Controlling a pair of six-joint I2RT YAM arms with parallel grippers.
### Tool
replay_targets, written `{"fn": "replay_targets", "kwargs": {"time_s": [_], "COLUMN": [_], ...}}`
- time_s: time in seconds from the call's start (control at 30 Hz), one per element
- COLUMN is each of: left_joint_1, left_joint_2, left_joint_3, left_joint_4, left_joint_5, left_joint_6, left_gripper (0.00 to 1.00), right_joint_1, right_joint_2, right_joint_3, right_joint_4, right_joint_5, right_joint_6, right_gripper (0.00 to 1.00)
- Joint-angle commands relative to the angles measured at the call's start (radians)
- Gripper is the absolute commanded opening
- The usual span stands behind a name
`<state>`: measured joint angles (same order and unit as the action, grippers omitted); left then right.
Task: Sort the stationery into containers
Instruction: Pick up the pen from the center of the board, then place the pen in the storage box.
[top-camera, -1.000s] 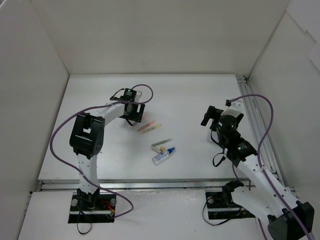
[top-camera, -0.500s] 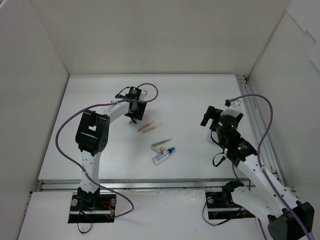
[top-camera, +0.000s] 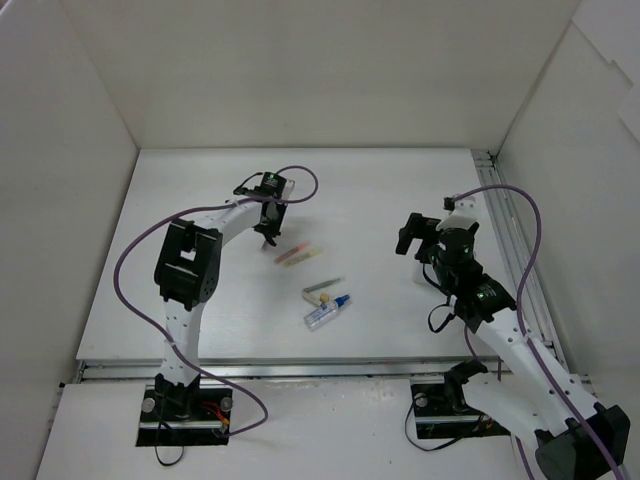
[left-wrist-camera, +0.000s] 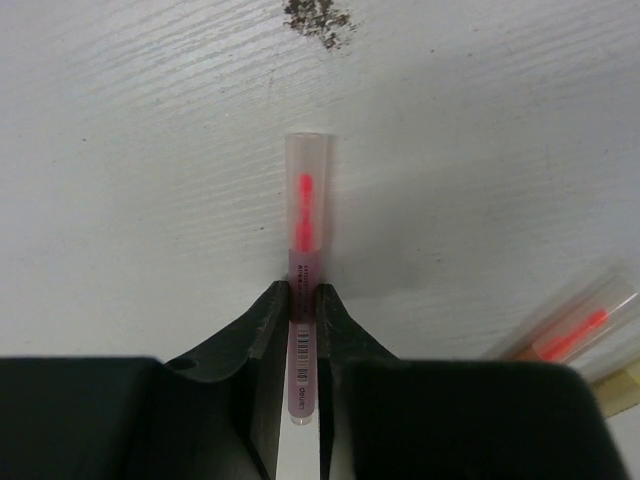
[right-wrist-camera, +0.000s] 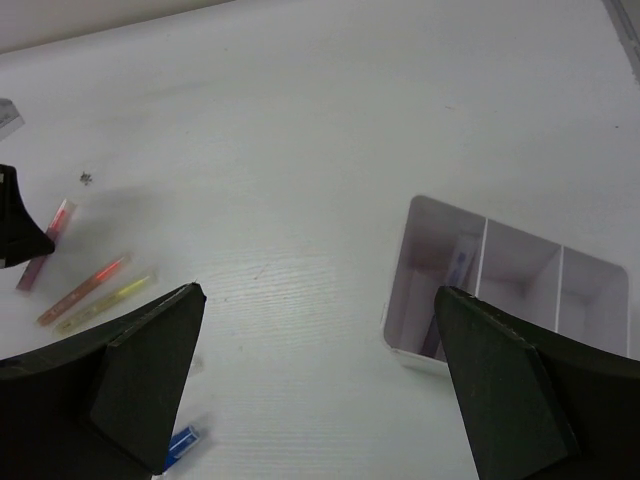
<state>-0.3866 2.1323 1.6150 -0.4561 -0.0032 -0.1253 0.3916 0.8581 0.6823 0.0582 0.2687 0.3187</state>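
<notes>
My right gripper grips the pink pen's exposed clear cap (right-wrist-camera: 62, 218) next, so the body of the pink pen stays free to go into the white container (right-wrist-camera: 398, 290).
My left gripper (left-wrist-camera: 303, 292) is shut on a pink pen (left-wrist-camera: 305, 210) low over the table, the pen's clear cap sticking out ahead of the fingers. In the top view this gripper (top-camera: 268, 228) sits just up-left of the orange-red pen (top-camera: 291, 258) and yellow-green pen (top-camera: 308, 252). Nearer lie a grey pen (top-camera: 323, 286), a tiny beige piece (top-camera: 324, 297) and a white tube with blue cap (top-camera: 326, 312). My right gripper (right-wrist-camera: 318, 291) hangs open and empty above the table, beside the white container (right-wrist-camera: 398, 290), which has three compartments and a purple pen (right-wrist-camera: 455, 272) in the left one.
White walls close the table in at the back and both sides. A metal rail (top-camera: 510, 230) runs along the right edge. The right arm hides the container in the top view. A dark speck (left-wrist-camera: 318, 20) marks the table ahead of the held pen.
The left gripper's jaws have gone from open to shut on the pink pen, and its wrist has turned a little. The right gripper has shifted slightly left.
</notes>
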Motion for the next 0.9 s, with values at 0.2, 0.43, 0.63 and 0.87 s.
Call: {"fn": "replay_targets", "kwargs": {"time_s": [0.2,0.43,0.63,0.87], "left_joint_1": [-0.001,-0.054,-0.147,-0.219], "left_joint_2": [-0.32,-0.685,-0.767,-0.793], "left_joint_3": [-0.061,-0.366,-0.458,-0.481], "left_joint_4": [0.057,0.247,0.32,0.358], "left_joint_5": [0.04,0.334,0.45,0.48], "left_joint_6": [0.108,0.153,0.101,0.061], "left_gripper": [0.0,0.0,0.0,0.0], "right_joint_1": [-0.002,0.023,0.119,0.177], "right_joint_2": [0.035,0.097,0.231,0.347], "right_joint_3": [0.077,0.045,0.068,0.077], "right_joint_4": [0.091,0.285,0.497,0.606], "right_joint_5": [-0.252,-0.473,-0.563,-0.525], "right_joint_6": [0.0,0.075,0.157,0.281], "right_gripper": [0.98,0.98,0.98,0.98]}}
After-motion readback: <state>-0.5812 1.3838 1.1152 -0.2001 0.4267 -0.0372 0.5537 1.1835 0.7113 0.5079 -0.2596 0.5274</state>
